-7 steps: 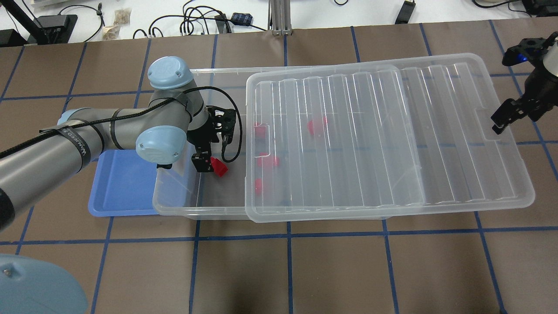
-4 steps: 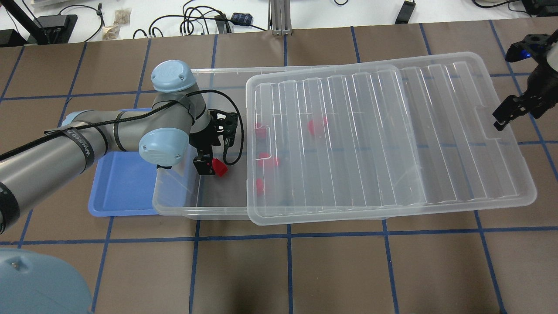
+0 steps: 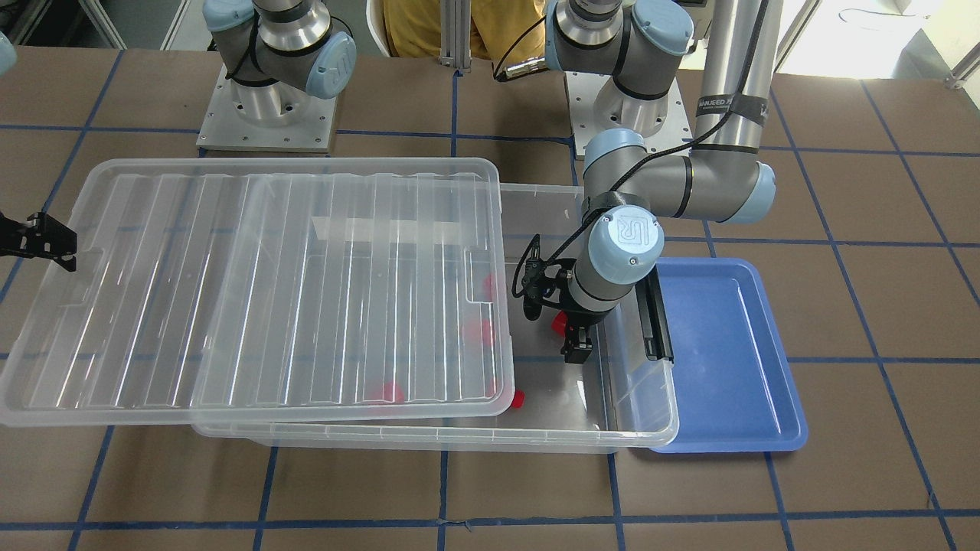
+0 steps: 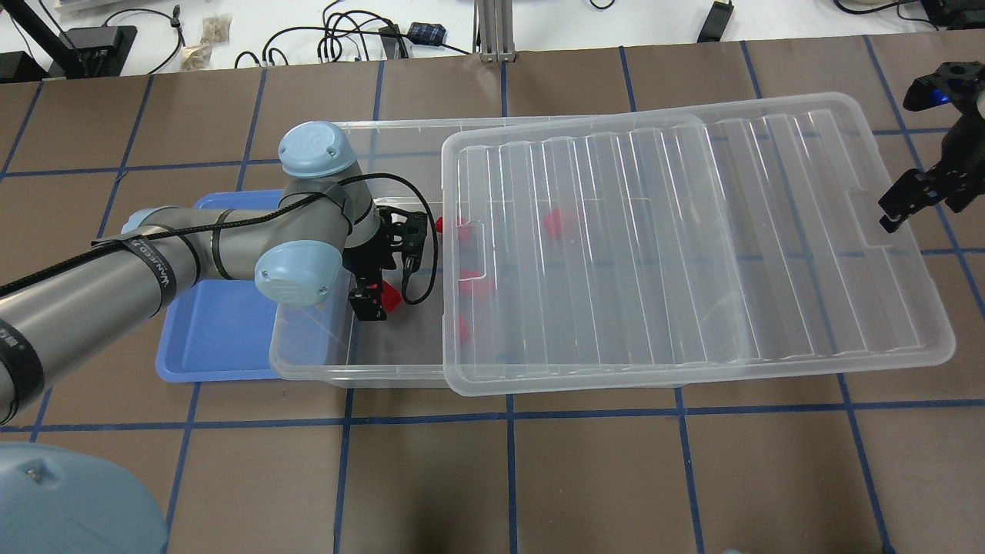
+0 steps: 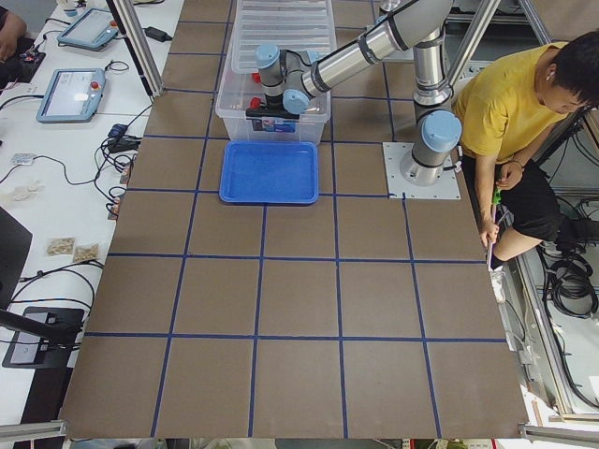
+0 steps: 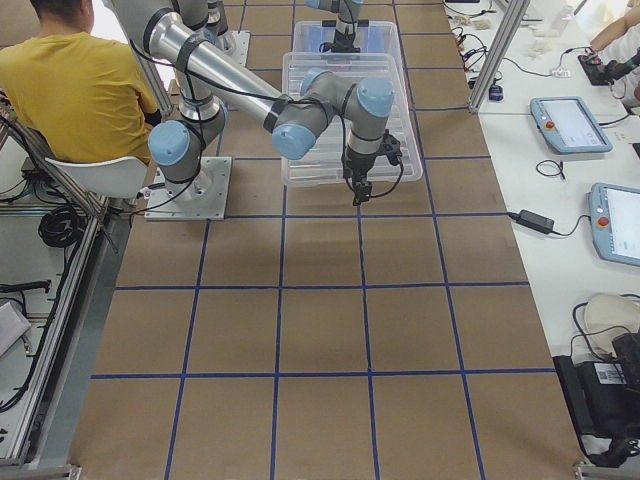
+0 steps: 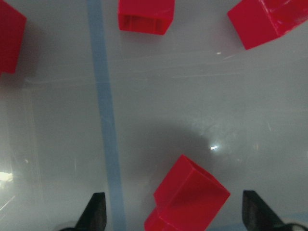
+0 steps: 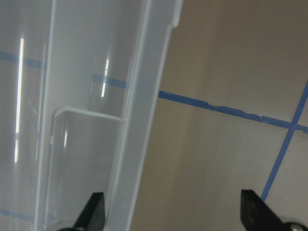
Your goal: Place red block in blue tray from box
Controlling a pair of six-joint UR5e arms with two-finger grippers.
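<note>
The red block will be gripped next by its square body (image 3: 558, 323) with my left gripper, so that a block can be moved into the blue tray (image 3: 726, 358).
My left gripper (image 4: 369, 304) is down inside the box (image 4: 308, 371), near its left end, and is open. In the left wrist view a red block (image 7: 188, 198) lies on the box floor between the two fingertips (image 7: 96, 211), and neither touches it. The same block (image 4: 391, 296) shows by the gripper in the overhead view. Other red blocks (image 4: 460, 329) lie further along, partly under the lid. The blue tray (image 4: 215, 331) lies against the box's left end with nothing in it. My right gripper (image 4: 908, 196) is open at the lid's far right edge.
The ribbed clear lid (image 4: 692, 246) lies askew over most of the box and overhangs its right end; its rim (image 8: 144, 120) sits between my right fingers. A black latch (image 3: 657, 321) is on the box end by the tray. Cables lie beyond the table's far edge.
The lid has slid a little to the right, along with my right gripper. My left gripper has shifted slightly right and lower over the red block.
</note>
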